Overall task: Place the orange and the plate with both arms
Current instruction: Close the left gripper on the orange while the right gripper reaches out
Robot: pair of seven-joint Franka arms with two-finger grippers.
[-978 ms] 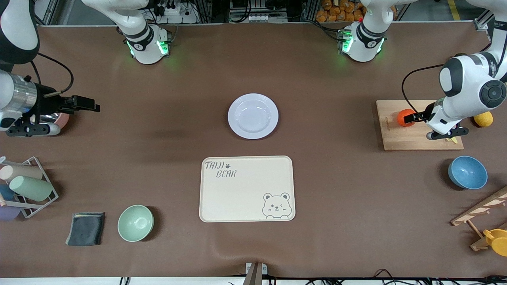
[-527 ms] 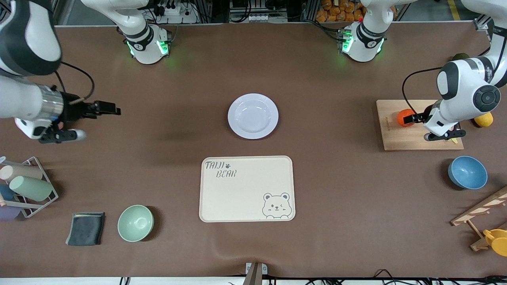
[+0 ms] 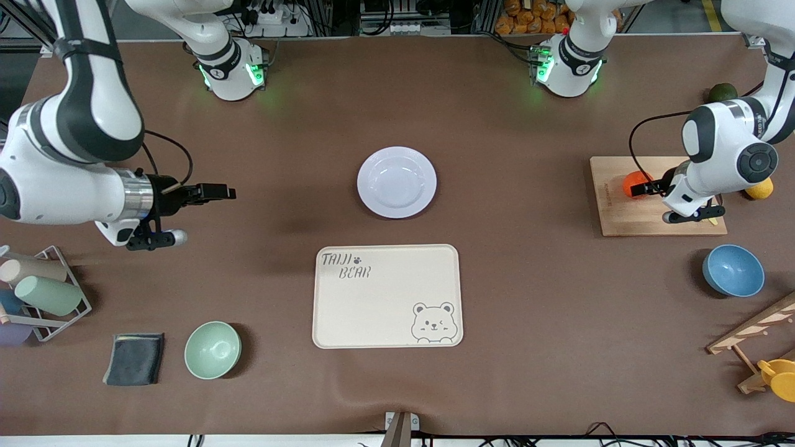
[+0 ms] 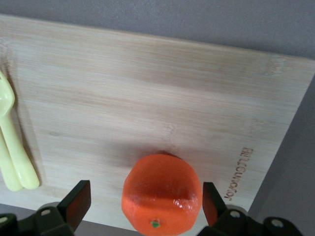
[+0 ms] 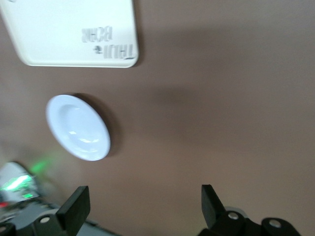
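Note:
The orange needs to go on the plate [image 3: 397, 182], so my left gripper should grab the orange by its round middle [image 3: 635, 183].
The orange [image 3: 634, 184] sits on a wooden cutting board [image 3: 627, 214] toward the left arm's end of the table. My left gripper [image 3: 650, 186] is open around it, with a gap at one side only; in the left wrist view the orange [image 4: 162, 194] lies between the two fingers [image 4: 77, 203], right beside the right one. The pale lavender-white plate [image 3: 397, 182] rests on the table's middle, farther from the front camera than the bear-print tray [image 3: 387, 295]. My right gripper [image 3: 217, 193] is open and empty above bare table, between the right arm's end and the plate [image 5: 78, 127].
A yellow utensil [image 4: 14, 142] lies on the board. A lemon [image 3: 759, 187], a dark green fruit [image 3: 722, 92] and a blue bowl [image 3: 733, 270] are near the board. A mint bowl [image 3: 212, 349], grey cloth [image 3: 134, 358] and cup rack [image 3: 38, 292] are at the right arm's end.
My right arm has swung from the table's end toward the plate, gripper open. My left gripper has lowered slightly around the orange, which has not moved.

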